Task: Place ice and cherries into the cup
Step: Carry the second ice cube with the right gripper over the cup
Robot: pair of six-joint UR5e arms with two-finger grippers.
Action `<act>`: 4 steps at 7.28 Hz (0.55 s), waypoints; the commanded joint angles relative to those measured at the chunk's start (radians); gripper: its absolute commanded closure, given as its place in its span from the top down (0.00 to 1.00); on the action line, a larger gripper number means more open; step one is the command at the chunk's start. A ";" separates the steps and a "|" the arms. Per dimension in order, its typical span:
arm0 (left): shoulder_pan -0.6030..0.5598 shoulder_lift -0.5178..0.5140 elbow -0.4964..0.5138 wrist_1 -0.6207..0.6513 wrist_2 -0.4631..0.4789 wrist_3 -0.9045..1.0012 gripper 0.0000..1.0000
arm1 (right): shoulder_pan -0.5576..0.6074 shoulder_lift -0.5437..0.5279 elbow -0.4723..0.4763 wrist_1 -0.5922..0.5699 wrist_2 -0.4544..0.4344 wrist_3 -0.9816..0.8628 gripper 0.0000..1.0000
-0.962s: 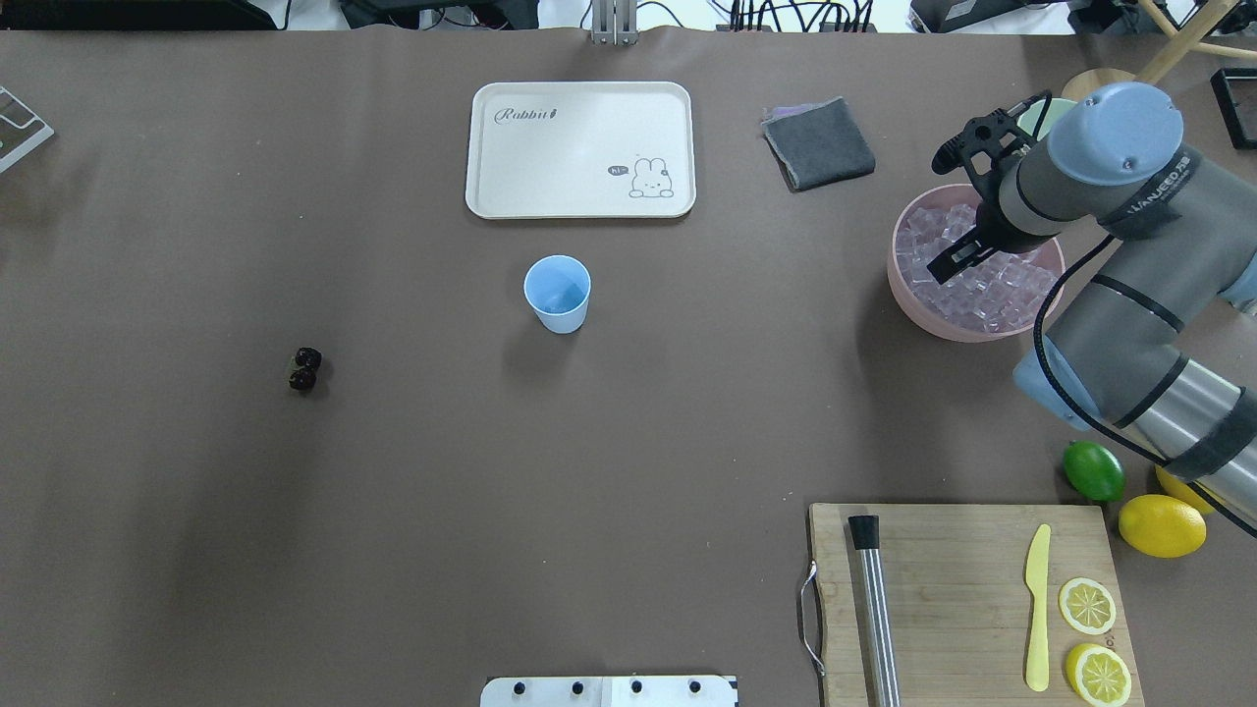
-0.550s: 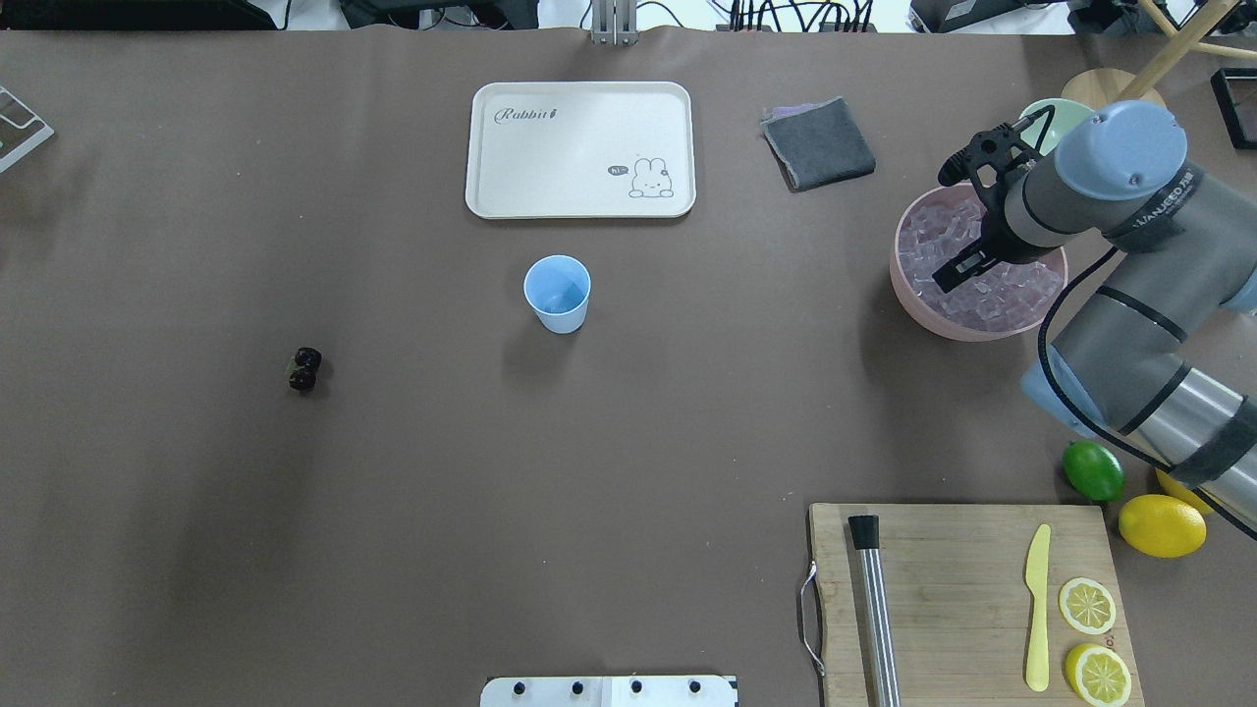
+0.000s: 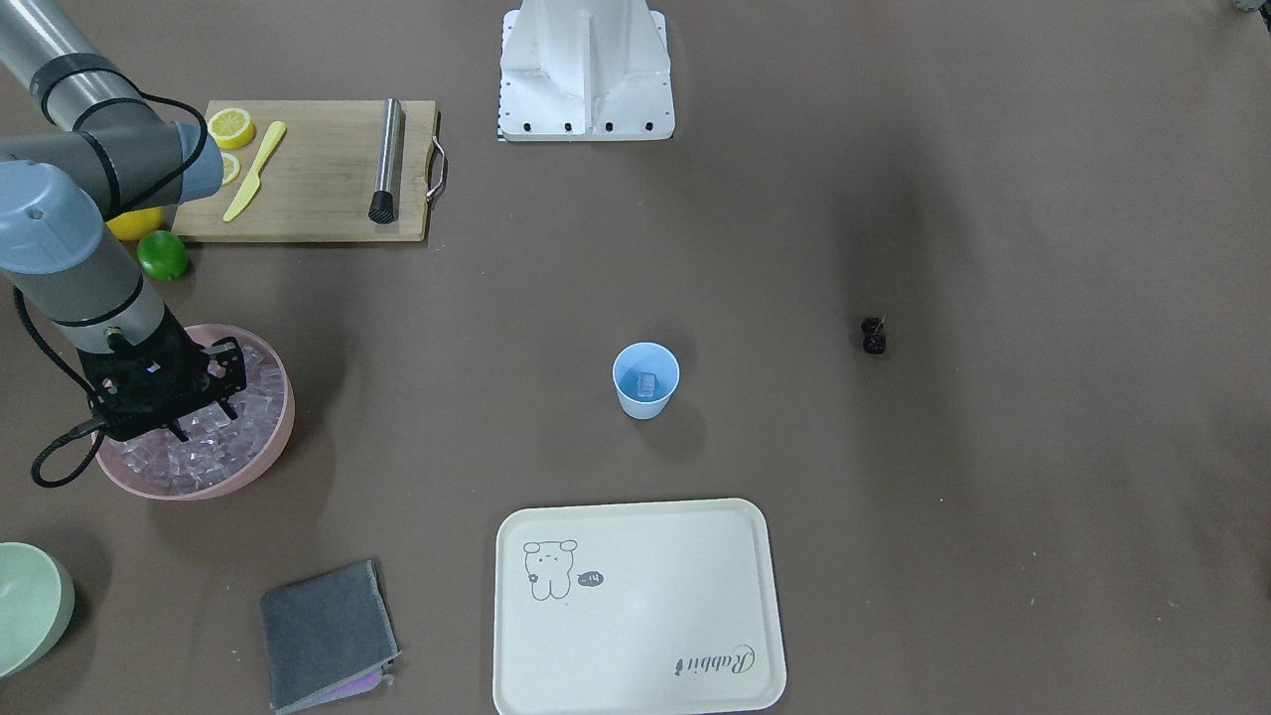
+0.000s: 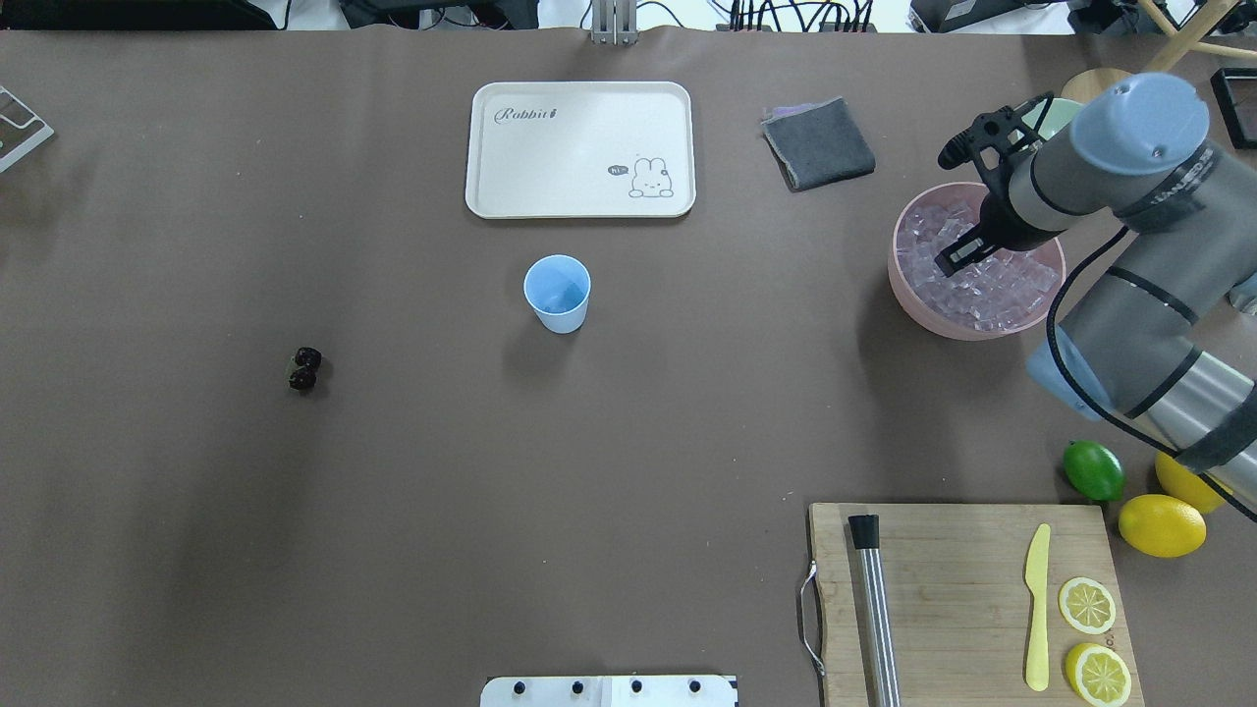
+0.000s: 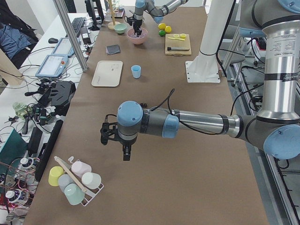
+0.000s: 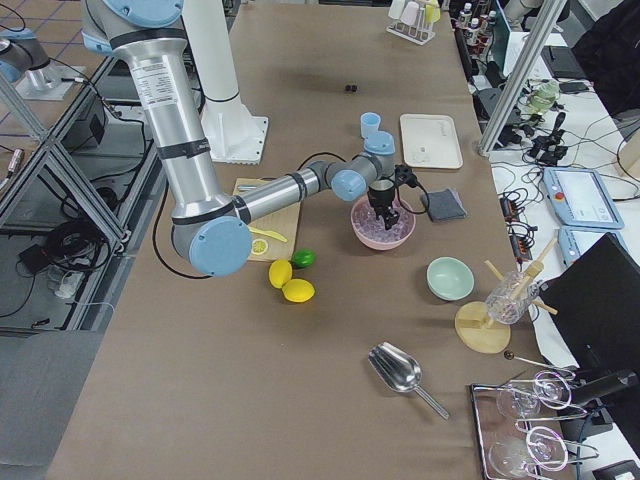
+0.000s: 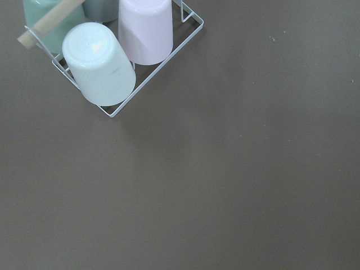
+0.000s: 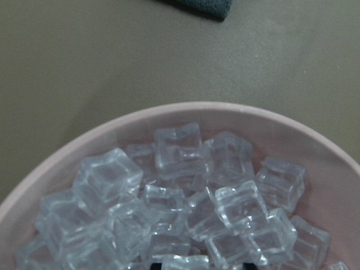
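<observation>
The right gripper already holds an ice cube (image 8: 185,261) from the pink bowl by its sides and should carry it over the blue cup next, to put ice in the cup.
The light-blue cup (image 4: 557,293) stands upright mid-table with one ice cube (image 3: 646,384) in it. The dark cherries (image 4: 304,369) lie on the table far to the cup's left. A pink bowl (image 4: 899,280) at the right is full of ice cubes (image 4: 992,295). My right gripper (image 4: 957,257) points down into this ice. Its fingers (image 3: 230,407) are closed on the sides of an ice cube. The right wrist view shows the cubes (image 8: 177,146) close up. My left gripper (image 5: 115,140) hovers over bare table far from the cup, and I cannot tell whether it is open.
A white rabbit tray (image 4: 579,147) lies behind the cup and a grey cloth (image 4: 818,143) beside it. A cutting board (image 4: 962,589) with a knife, lemon slices and a muddler is front right, next to a lime (image 4: 1093,470) and lemons. A cup rack (image 7: 112,50) lies under the left wrist.
The right arm has shifted slightly over the pink bowl, with its gripper staying at the ice. The cup and cherries have not moved.
</observation>
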 commanded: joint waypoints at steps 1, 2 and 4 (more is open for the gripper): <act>0.000 0.000 -0.002 0.000 0.000 0.000 0.98 | 0.071 0.048 0.127 -0.191 0.102 0.000 0.16; 0.000 0.000 -0.002 0.000 0.000 0.000 0.98 | 0.020 0.132 0.123 -0.257 0.088 0.050 0.16; 0.001 -0.002 0.000 0.002 0.000 0.000 0.98 | -0.243 0.375 0.011 -0.266 -0.127 0.475 0.14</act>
